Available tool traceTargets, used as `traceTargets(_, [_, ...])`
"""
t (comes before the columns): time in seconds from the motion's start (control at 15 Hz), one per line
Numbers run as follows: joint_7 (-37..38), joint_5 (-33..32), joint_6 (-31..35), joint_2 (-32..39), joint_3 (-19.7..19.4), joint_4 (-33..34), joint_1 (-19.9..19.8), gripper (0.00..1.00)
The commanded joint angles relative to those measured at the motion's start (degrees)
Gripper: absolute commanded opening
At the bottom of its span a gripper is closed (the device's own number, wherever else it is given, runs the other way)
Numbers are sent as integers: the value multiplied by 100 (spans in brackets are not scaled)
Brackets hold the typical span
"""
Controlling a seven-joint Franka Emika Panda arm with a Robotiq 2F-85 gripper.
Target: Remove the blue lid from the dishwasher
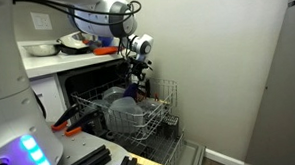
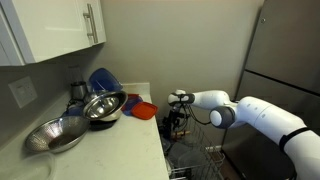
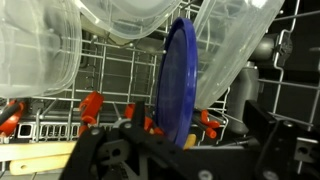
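My gripper next needs to grab the blue lid's exposed edge, a finger on each side of the lid, to draw the lid edge-on from between the clear containers.
In the wrist view the blue lid (image 3: 175, 85) stands on edge in the dishwasher's wire rack (image 3: 110, 85), among clear plastic containers. My gripper (image 3: 180, 142) is open, with a dark finger on each side of the lid, which rises between them. I cannot tell whether either finger touches it. In both exterior views the gripper (image 1: 138, 85) (image 2: 178, 122) reaches down over the back of the dishwasher's pulled-out rack (image 1: 160, 102) (image 2: 215, 155). The lid itself is visible at the gripper in the first of them.
Pale bowls (image 1: 124, 112) fill the rack beside the gripper. Clear containers (image 3: 40, 50) (image 3: 235, 45) crowd the lid on both sides. Orange-tipped tines (image 3: 92, 105) stand below. The counter (image 2: 110, 140) holds metal bowls (image 2: 55, 135), a blue bowl (image 2: 103, 80) and an orange dish (image 2: 145, 109).
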Motion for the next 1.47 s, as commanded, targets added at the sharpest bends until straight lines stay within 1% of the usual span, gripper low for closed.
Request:
traceTargets(0.0, [103, 31, 238, 5, 3, -193, -15, 100])
traceTargets(0.07, [72, 42, 222, 12, 26, -215, -20, 100])
traceTargets(0.13, [59, 41, 197, 14, 33, -223, -21, 88])
traceTargets(0.2, [28, 36, 184, 16, 36, -235, -20, 74])
traceTargets(0.27, [30, 40, 185, 16, 41, -246, -20, 68])
traceTargets(0.33, [36, 43, 184, 16, 44, -252, -21, 60])
traceTargets(0.73, [61, 51, 190, 16, 48, -235, -28, 22])
traceTargets(0.8, [66, 50, 190, 16, 46, -234, -26, 15])
traceTargets(0.93, [104, 43, 161, 16, 41, -200, -13, 3])
traceTargets(1.07, [358, -23, 95, 15, -43, -53, 48, 0])
traceTargets(1.2, [673, -99, -31, 12, -132, 235, 93, 3])
traceTargets(1.4, [1099, -146, -222, -1, -198, 850, 151, 3])
